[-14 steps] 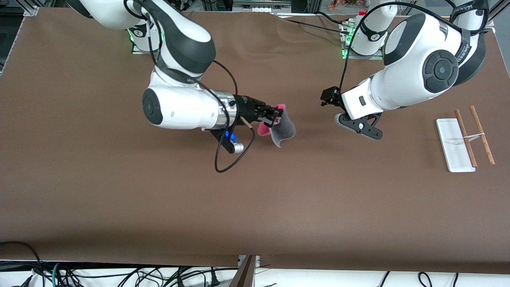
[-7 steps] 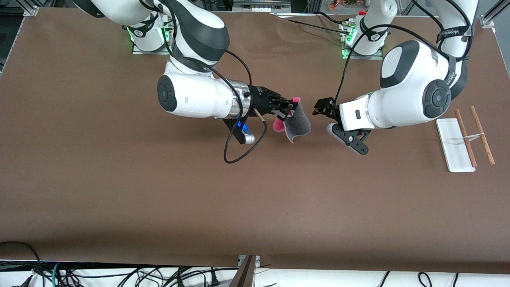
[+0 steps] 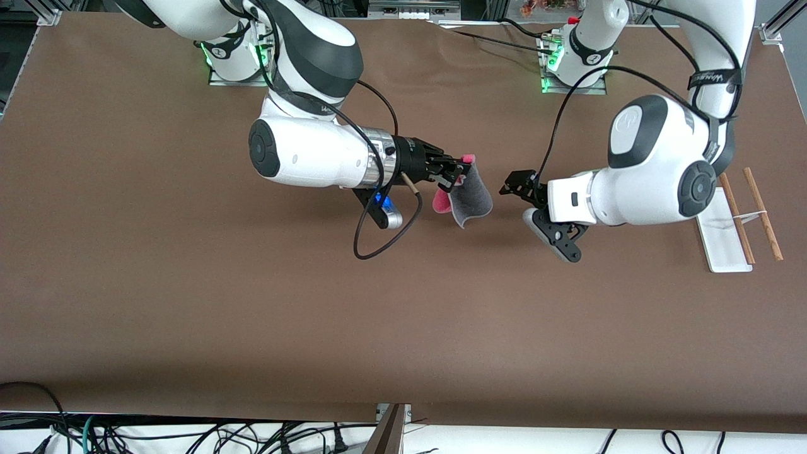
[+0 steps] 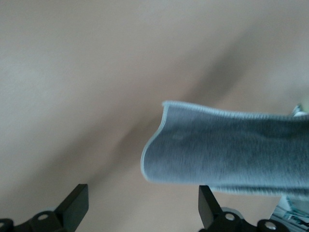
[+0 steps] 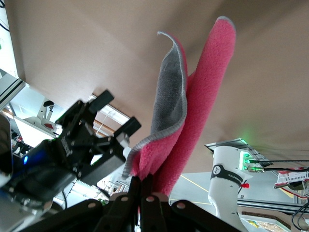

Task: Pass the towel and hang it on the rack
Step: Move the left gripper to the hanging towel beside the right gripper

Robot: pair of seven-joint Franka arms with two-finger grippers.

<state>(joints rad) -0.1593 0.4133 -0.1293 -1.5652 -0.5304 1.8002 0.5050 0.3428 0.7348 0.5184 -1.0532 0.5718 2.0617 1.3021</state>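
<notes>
Next, the left gripper grabs the towel by its edge [image 3: 485, 190] to take it over for hanging on the rack [image 3: 722, 246].
My right gripper [image 3: 459, 174] is shut on the top edge of the towel [image 3: 470, 198], which hangs folded over the middle of the table, grey face toward the left arm, pink behind. In the right wrist view the shut gripper [image 5: 146, 186] pinches the pink and grey towel [image 5: 203, 96]. My left gripper [image 3: 508, 183] is open, level with the towel and a short gap from it. In the left wrist view the gripper [image 4: 142, 212] is empty, with the towel's grey face [image 4: 227, 150] just ahead. The rack [image 3: 722, 246] stands at the left arm's end, its rods [image 3: 764, 214] empty.
A black cable loop [image 3: 378, 243] hangs under my right wrist. The left arm's elbow [image 3: 662, 183] is over the table beside the rack and overlaps its white base. Both arm bases [image 3: 574, 69] stand at the table's robot edge. Cables lie past the table's front edge [image 3: 189, 435].
The right arm carried the towel toward the left arm, then held still. The left arm swung down and its open gripper now faces the towel's grey side.
</notes>
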